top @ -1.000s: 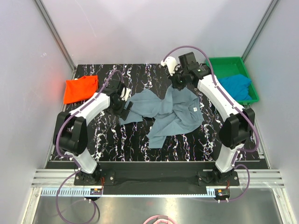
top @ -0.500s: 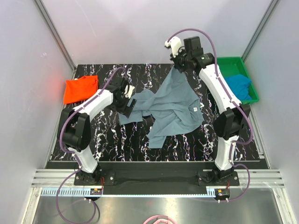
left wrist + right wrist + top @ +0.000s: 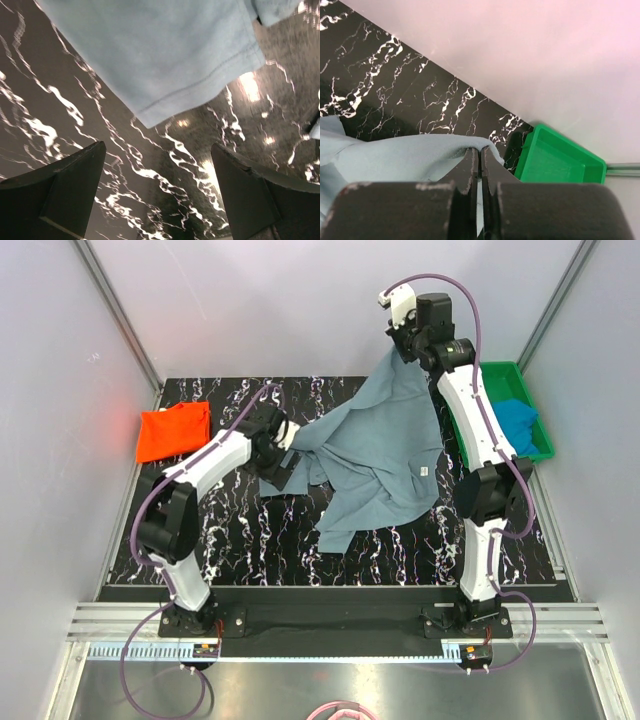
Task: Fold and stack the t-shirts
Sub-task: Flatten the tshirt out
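I should next use my left gripper to grab the grey-blue t-shirt by the corner of its hemmed edge. Then both grippers can stretch the t-shirt flat for folding.
The large grey-blue t-shirt hangs from my right gripper, which is shut on its top edge high above the back of the table. In the right wrist view the cloth drapes over the closed gripper. The shirt's lower part lies crumpled on the black marbled table. My left gripper is at the shirt's left edge, open and empty, with a hemmed sleeve just beyond its fingers. The orange-red t-shirt lies folded at the back left. The bright blue t-shirt lies in the tray.
A green plastic tray stands at the back right, beside the right arm; its corner shows in the right wrist view. Pale walls close the table in on three sides.
My right gripper has risen and moved back and right, lifting the grey-blue shirt off the table. My left gripper has shifted a little to the right along the shirt's edge.
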`<state>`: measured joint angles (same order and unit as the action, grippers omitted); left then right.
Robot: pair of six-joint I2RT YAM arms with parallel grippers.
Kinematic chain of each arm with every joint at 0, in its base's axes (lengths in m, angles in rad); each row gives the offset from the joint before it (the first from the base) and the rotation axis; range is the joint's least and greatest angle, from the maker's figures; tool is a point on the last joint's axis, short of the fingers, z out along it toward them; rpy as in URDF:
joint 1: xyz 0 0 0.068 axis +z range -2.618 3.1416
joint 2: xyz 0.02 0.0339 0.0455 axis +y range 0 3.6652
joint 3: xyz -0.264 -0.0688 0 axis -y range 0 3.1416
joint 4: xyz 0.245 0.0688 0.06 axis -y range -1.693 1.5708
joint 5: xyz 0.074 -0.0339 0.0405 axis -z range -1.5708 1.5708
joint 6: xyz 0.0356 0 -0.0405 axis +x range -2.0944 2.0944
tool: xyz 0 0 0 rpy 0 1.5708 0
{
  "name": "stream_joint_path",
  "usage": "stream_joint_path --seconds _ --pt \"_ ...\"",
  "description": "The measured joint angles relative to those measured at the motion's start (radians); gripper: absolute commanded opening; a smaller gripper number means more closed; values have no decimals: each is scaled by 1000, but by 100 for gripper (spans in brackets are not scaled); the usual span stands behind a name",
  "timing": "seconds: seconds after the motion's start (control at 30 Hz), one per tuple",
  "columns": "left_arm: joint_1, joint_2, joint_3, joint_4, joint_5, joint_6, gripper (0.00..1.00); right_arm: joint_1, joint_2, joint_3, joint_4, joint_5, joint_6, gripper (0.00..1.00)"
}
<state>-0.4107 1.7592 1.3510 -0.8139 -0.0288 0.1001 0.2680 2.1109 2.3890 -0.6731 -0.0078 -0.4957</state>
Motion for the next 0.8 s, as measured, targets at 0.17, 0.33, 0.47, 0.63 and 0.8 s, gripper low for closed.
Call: stream_joint_path --seconds 0.17,0.33,0.47,0.63,0.8 --pt "-29 79 134 3 -52 36 90 0 11 -5 3 26 0 0" --pt "-96 157 252 23 -95 62 82 -3 17 -5 4 35 4 0" --pt "-169 195 252 23 -121 63 79 -5 17 -5 4 37 6 0" --pt "-235 221 212 19 -129 55 79 -10 17 -11 3 35 15 0" --pt "-241 286 212 21 -145 48 76 -15 17 -11 3 30 26 0"
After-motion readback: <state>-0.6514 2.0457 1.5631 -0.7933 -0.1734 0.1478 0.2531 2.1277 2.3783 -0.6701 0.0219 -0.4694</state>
